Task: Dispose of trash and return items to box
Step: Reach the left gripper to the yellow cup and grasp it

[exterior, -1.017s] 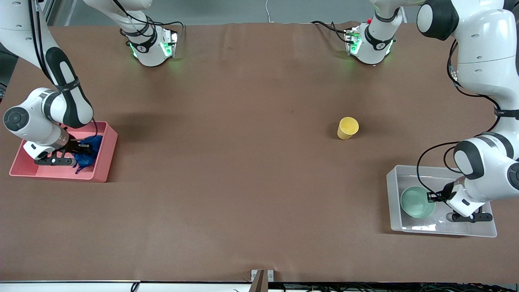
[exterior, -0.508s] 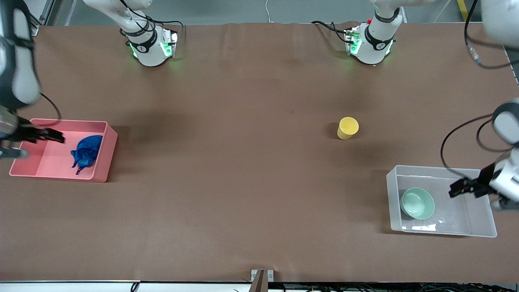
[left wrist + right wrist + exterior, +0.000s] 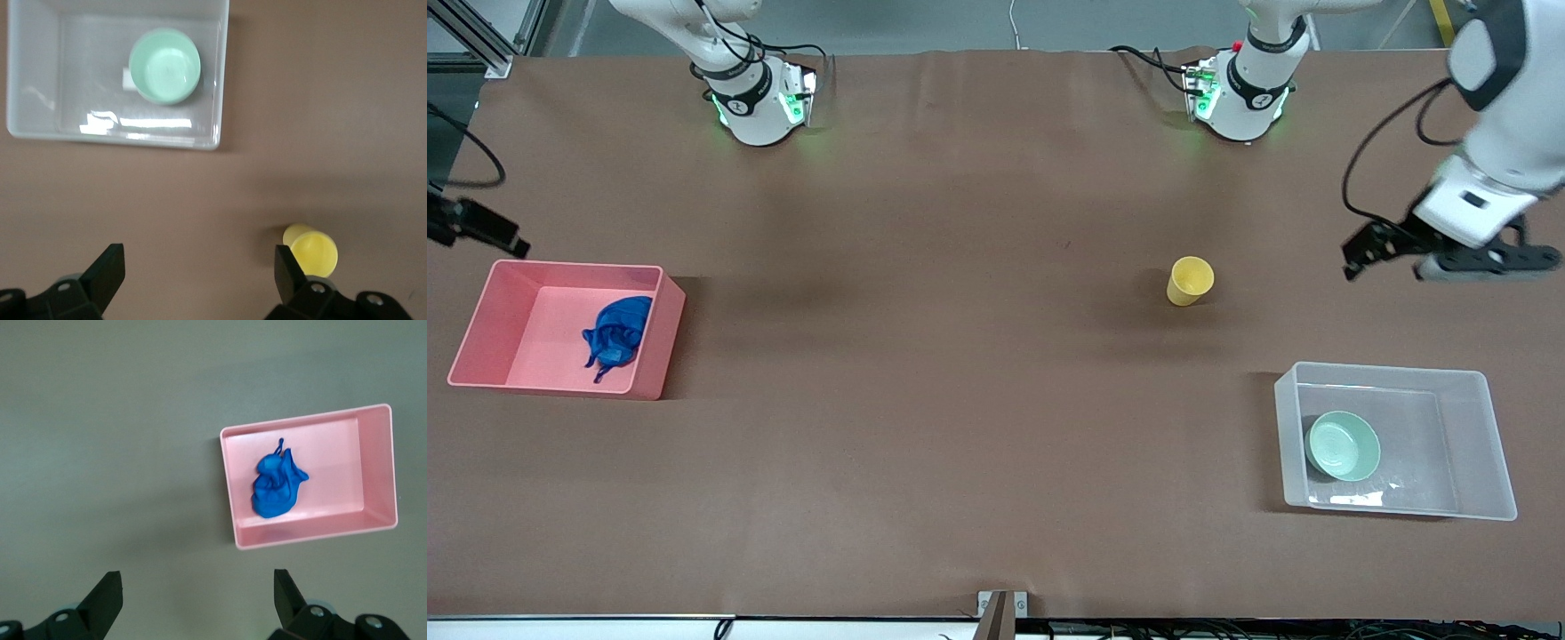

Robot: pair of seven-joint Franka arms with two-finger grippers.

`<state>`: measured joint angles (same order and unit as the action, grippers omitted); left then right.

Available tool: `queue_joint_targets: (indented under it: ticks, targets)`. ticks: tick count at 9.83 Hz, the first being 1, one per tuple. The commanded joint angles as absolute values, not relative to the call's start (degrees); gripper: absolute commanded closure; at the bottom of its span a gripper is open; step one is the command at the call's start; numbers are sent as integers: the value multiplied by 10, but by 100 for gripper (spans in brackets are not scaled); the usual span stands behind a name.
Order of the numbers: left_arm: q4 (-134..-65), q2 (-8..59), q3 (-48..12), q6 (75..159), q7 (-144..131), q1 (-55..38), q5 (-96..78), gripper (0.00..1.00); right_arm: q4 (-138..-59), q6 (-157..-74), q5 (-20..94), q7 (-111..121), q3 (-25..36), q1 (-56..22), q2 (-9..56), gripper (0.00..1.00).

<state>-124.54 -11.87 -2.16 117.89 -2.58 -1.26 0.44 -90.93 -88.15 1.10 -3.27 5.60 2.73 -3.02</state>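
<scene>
My left gripper next has to pinch the cup by its rim, to return the yellow cup (image 3: 1190, 280) to the clear box.
The blue wad (image 3: 616, 331) lies in the pink tub (image 3: 569, 265); both show in the right wrist view, the wad (image 3: 277, 487) inside the tub (image 3: 227, 487). The mint-green bowl (image 3: 1343, 444) sits in the clear box (image 3: 1396, 368); in the left wrist view the bowl (image 3: 165, 65) is in the box (image 3: 221, 100). The yellow cup (image 3: 1190, 280) stands upright on the table, also in the left wrist view (image 3: 313, 252). My left gripper (image 3: 1354, 256) (image 3: 198, 267) is open and empty, up over the table beside the cup. My right gripper (image 3: 505, 238) (image 3: 197, 593) is open and empty, up beside the pink tub.
A brown mat (image 3: 960, 400) covers the table. The two arm bases (image 3: 760, 107) (image 3: 1240, 98) stand along its edge farthest from the front camera. A white label (image 3: 127, 78) shows under the bowl in the box.
Both grippers rose out of their tubs and drew away toward the bases. The wad stays in the pink tub and the bowl in the clear box.
</scene>
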Motion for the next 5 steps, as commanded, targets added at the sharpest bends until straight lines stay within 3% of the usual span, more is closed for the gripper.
queue_joint_targets:
  ticks: [1, 3, 5]
  targets:
    - [-1353, -139, -27, 1221, -33, -21, -13, 2, -830, -834, 24, -28, 54, 49, -19, 0]
    - [-1435, -123, -76, 1327, -60, -21, -14, 4, -829, -835, 18, 39, 50, 57, -4, 0]
    - [-1448, -45, -119, 1388, -69, -20, -14, 4, -830, -838, 14, 33, 51, 56, -5, 0]
